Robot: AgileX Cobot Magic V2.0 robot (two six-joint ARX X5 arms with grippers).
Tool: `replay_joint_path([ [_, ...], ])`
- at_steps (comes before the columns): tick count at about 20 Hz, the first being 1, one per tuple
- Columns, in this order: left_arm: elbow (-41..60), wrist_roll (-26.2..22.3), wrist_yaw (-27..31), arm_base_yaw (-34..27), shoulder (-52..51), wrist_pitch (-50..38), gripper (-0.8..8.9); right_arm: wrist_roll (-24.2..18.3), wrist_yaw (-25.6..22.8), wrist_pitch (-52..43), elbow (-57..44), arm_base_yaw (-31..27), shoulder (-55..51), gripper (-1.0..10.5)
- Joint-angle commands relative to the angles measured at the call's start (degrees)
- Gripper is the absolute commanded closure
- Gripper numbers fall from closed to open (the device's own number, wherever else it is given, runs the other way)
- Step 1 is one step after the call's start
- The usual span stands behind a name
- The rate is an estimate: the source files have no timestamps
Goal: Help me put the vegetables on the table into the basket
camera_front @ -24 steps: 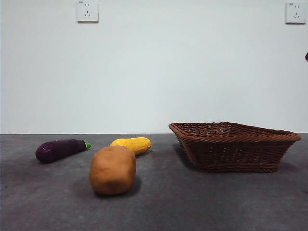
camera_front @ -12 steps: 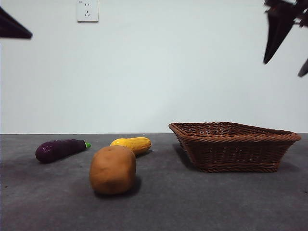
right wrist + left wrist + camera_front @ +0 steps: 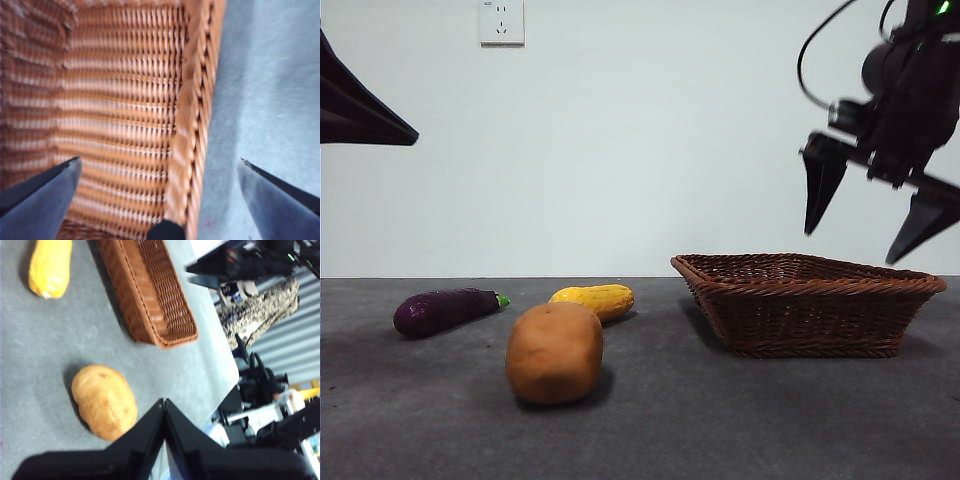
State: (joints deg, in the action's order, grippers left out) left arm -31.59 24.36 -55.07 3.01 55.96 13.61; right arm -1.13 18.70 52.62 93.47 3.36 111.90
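Note:
I should next grab the brown wicker basket by its braided rim with my right gripper. That gets the basket ready for the vegetables.
The tan-brown potato point(image 3: 555, 352) lies on the table point(image 3: 720, 420) at the front left. Behind it are the purple eggplant point(image 3: 445, 310) and the yellow bumpy vegetable point(image 3: 593, 300). The brown wicker basket point(image 3: 810, 305) stands at the right and is empty. My right gripper point(image 3: 851, 247) hangs open just above the basket; in its wrist view the gripper point(image 3: 160, 160) straddles the basket's rim point(image 3: 192, 125). My left gripper point(image 3: 164, 402) is shut and empty, high above the potato point(image 3: 104, 402). It shows as a black tip point(image 3: 360, 110) at the upper left of the front view.
The left wrist view also shows the yellow vegetable point(image 3: 49, 267), the basket point(image 3: 150, 290) and the table's edge with equipment beyond it. A white wall with a socket point(image 3: 501, 22) stands behind the table.
My right gripper has come down from the upper right corner to just above the basket. The left gripper's tip has pushed a little farther into view at the upper left. The vegetables have not moved.

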Motion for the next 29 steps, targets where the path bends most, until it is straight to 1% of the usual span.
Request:
replay_joint_path([
  [1,-0.1,-3.6,-0.4,1.0,1.2,0.6,8.17,-2.1,0.4,1.2,2.4,-0.1,3.6,2.6],
  [3,-0.1,-4.5,-0.4,1.7,1.9,0.4,8.17,-2.6,0.5,2.3,3.9,-0.5,5.8,2.6],
  [4,-0.1,-4.9,-0.4,1.9,2.1,0.5,8.17,-2.7,0.9,3.0,4.5,-0.7,6.8,3.1],
  [6,-0.1,-5.4,-0.4,2.0,2.5,0.5,8.17,-2.7,2.8,4.2,4.7,-0.9,8.4,4.6],
  [7,-0.1,-7.1,-0.3,2.0,2.5,0.5,8.17,-2.7,3.8,5.6,4.7,-0.9,9.3,5.6],
  [8,-0.1,-8.4,0.6,2.0,2.5,0.4,8.17,-2.6,3.9,6.1,4.7,-0.9,10.1,7.0],
  [9,-0.1,-8.3,2.7,1.9,2.6,0.3,8.17,-2.6,3.9,6.2,4.7,-0.9,10.7,8.6],
  [10,-0.1,-8.3,4.2,1.9,2.6,0.3,8.17,-2.8,3.9,6.2,4.7,-0.9,10.8,9.6],
  [12,-0.7,-8.3,5.6,1.9,2.8,0.5,8.18,-2.8,3.9,6.4,4.8,-0.9,10.6,9.6],
  [14,-3.1,-8.3,5.6,2.0,4.2,0.6,8.17,-2.8,4.1,7.9,5.6,-1.2,10.5,9.6],
  [16,-7.5,-8.9,6.1,2.4,7.0,2.4,8.18,-3.1,4.3,10.2,7.0,-1.8,10.5,9.6],
  [17,-10.7,-9.9,7.3,3.0,9.2,4.5,8.18,-3.1,5.0,11.3,7.9,-2.1,10.4,9.6],
  [19,-18.8,-14.7,12.7,4.9,14.1,12.0,8.17,-3.7,5.4,14.1,9.9,-2.4,9.9,9.6],
  [21,-28.2,-19.7,20.0,7.9,20.5,20.3,8.14,-3.6,5.4,15.0,10.2,-3.0,8.1,9.6],
  [23,-38.1,-22.8,26.6,10.4,28.2,27.1,8.06,-3.8,5.6,15.0,10.2,-3.1,5.7,9.6],
  [24,-43.2,-23.4,28.8,11.7,32.2,30.0,7.52,-3.8,5.6,15.1,10.2,-3.4,4.6,9.6],
  [26,-53.6,-23.7,34.4,13.5,40.3,35.7,4.95,-3.8,5.6,15.5,10.2,-3.8,2.4,9.6],
  [27,-58.3,-25.1,36.9,14.4,44.1,37.6,4.53,-3.8,5.8,15.7,10.2,-4.3,1.4,9.6],
  [28,-62.6,-26.8,37.9,15.2,47.5,39.5,4.3,-3.8,5.9,16.3,10.2,-4.9,0.6,9.6],
  [29,-66.6,-28.1,38.7,15.8,50.8,41.4,3.3,-3.8,6.0,16.9,10.2,-5.3,-0.3,9.6],
])
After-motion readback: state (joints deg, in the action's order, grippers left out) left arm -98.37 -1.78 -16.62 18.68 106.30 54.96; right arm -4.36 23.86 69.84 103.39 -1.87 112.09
